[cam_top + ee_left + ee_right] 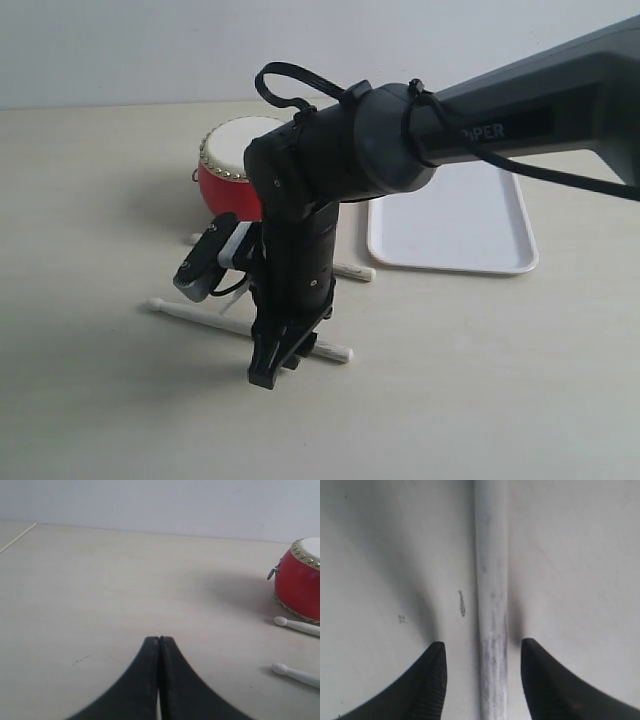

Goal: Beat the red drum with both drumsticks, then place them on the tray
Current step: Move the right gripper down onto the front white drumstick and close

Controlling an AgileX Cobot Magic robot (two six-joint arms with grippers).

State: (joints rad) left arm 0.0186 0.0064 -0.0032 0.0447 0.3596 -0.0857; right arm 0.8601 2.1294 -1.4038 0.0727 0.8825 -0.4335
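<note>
My right gripper's fingers sit low on both sides of the nearer drumstick's body, so it is now time to close on that drumstick.
The red drum [228, 168] [300, 582] with its cream skin stands at the back of the table. In front of it two pale drumsticks lie flat, one close to the drum [355, 271] [299, 625] and one nearer the front [200, 315] [296, 673]. My right gripper [275, 372] [483, 643] points down over the nearer drumstick [491, 580], open, with a finger on each side of the shaft and a gap on both sides. My left gripper [159, 639] is shut on nothing, well up over bare table left of the drum, and does not show in the exterior view. The white tray [450, 225] lies right of the drum.
The right arm [480, 125] stretches from the right edge across the tray and hides part of the drum and the middle of both sticks. A table edge [17, 537] runs far off in the left wrist view.
</note>
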